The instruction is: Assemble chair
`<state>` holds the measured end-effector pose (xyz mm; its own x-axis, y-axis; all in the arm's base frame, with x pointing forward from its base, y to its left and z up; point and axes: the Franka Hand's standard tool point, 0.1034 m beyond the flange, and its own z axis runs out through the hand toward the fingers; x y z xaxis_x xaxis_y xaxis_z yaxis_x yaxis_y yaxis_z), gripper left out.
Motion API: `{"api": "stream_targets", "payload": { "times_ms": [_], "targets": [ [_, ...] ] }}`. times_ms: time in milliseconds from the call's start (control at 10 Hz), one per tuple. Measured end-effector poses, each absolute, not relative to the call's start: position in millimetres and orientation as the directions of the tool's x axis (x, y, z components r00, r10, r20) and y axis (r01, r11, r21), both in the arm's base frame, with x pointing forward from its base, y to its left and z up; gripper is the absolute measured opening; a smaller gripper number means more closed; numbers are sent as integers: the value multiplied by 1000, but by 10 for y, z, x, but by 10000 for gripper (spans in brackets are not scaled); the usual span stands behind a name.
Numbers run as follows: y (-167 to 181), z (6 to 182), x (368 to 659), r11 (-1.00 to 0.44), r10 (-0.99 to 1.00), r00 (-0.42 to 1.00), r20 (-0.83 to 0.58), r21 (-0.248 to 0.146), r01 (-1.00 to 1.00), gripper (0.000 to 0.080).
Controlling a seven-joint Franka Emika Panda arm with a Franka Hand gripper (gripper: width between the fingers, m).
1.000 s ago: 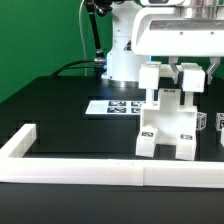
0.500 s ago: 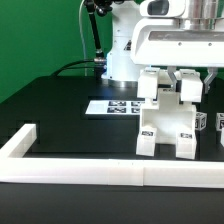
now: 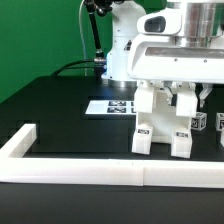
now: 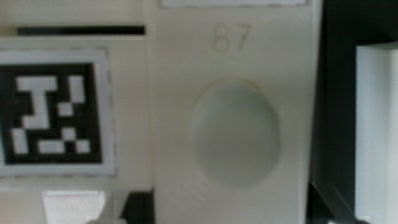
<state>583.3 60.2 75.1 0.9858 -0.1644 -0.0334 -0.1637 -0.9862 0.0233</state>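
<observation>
The upright white bar sits on the chair's tagged blocks. It would stand, so my gripper should release it.
The chair (image 3: 160, 128) is a chunky white assembly of tagged blocks standing upright on the black table at the exterior view's right. My gripper (image 3: 175, 98) reaches down onto its top, and its fingers (image 3: 186, 100) are shut on an upright white bar of the chair. The wide hand hides the chair's upper end. The wrist view is filled by a white chair panel (image 4: 231, 110) with an oval dimple and a black-and-white tag (image 4: 54, 110). The bar runs down between my dark fingertips (image 4: 150, 204), with my gripper (image 4: 240, 206) closed around it.
The marker board (image 3: 110, 107) lies flat behind the chair. A long low white border rail (image 3: 100, 176) runs along the table's front and turns back at the left (image 3: 20, 140). Small tagged white pieces (image 3: 201, 121) sit at the right edge. The arm's base (image 3: 122, 55) stands behind.
The hand has come down over the chair, now covering its top. The chair assembly has shifted slightly toward the exterior view's left. The jaws stayed shut.
</observation>
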Motion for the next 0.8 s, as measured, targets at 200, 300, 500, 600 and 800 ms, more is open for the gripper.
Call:
{"api": "stream_targets", "payload": {
  "times_ms": [200, 300, 500, 600, 800],
  "targets": [
    [604, 747, 5881, -986, -163, 987, -8, 20, -163, 290],
    [591, 749, 5886, -986, -165, 986, -8, 20, -165, 290],
    [587, 751, 5888, -986, -166, 986, -7, 20, -166, 290],
    [586, 749, 5887, -986, -166, 986, -8, 21, -166, 305],
    [586, 747, 5886, -986, -166, 986, -8, 21, -166, 477]
  ]
}}
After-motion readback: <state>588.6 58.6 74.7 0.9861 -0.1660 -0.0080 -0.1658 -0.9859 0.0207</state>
